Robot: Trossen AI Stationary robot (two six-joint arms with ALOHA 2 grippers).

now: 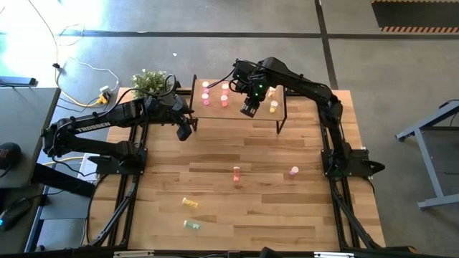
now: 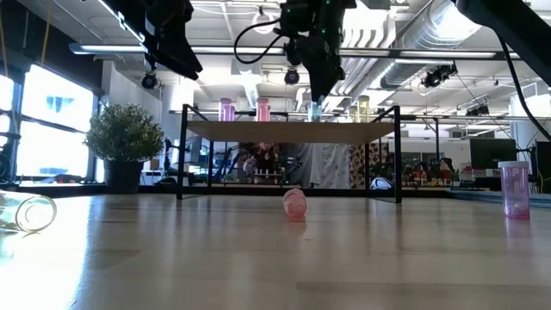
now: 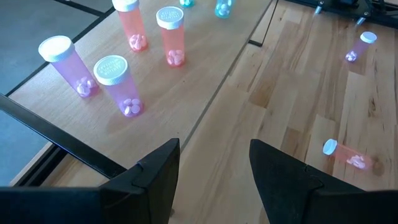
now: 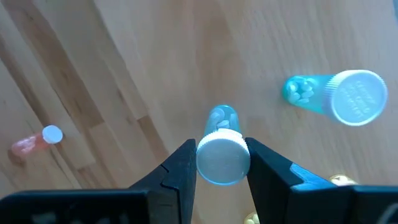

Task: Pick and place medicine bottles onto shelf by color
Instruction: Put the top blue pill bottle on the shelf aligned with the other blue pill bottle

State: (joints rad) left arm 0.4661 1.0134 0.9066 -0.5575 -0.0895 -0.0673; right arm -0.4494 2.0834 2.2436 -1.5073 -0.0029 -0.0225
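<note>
The blue-green bottle has its base on the shelf board and would stay standing, so the robot's right gripper should open.
The shelf stands at the table's far side. On it stand two pink bottles, two red-orange bottles, two yellow bottles and a pale blue-green bottle. Above the shelf's middle, my right gripper points down, shut on another blue-green bottle. My left gripper hangs open and empty near the shelf's left front corner, above the table. On the table are a red-orange bottle, a standing pink one, and a yellow and a green one on their sides. My right gripper pinches the blue-green bottle by the sides of its white cap, one finger on each side. The fingers come from above, pointing down. The bottle is upright below them, its base at the shelf top; whether it rests there I cannot tell.
A potted plant stands at the table's far left corner, beside the shelf. The shelf's thin black legs stand on the table. Bare planks lie between the shelf and the loose bottles.
</note>
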